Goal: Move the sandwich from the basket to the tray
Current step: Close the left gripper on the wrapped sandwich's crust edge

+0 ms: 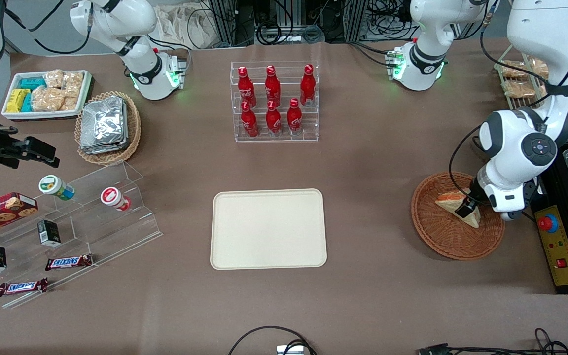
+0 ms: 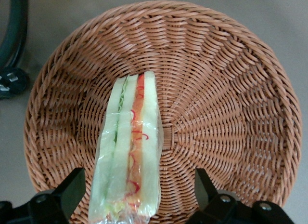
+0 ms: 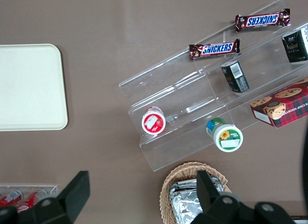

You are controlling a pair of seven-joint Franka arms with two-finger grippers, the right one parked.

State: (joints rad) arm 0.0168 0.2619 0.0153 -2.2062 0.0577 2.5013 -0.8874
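Observation:
The left gripper grips the wrapped wedge by its thick end (image 2: 124, 201) next, to place the sandwich on the cream tray.
The sandwich (image 1: 454, 201) (image 2: 131, 147), a plastic-wrapped wedge of white bread with red and green filling, lies in the reddish-brown wicker basket (image 1: 449, 239) (image 2: 226, 103) toward the working arm's end of the table. My left gripper (image 1: 466, 209) (image 2: 137, 192) is lowered into the basket directly over the sandwich. It is open, one black finger (image 2: 72, 185) on each side of the wedge, with a gap between each finger and the wrap. The cream tray (image 1: 268, 229) (image 3: 30, 87) lies bare at the middle of the table.
A clear rack of red bottles (image 1: 274, 101) stands farther from the camera than the tray. A control box with a red button (image 1: 552, 236) sits beside the basket. Toward the parked arm's end are acrylic steps with snacks (image 1: 67, 231), a tan basket of foil packets (image 1: 107, 125) and a white bin (image 1: 47, 93).

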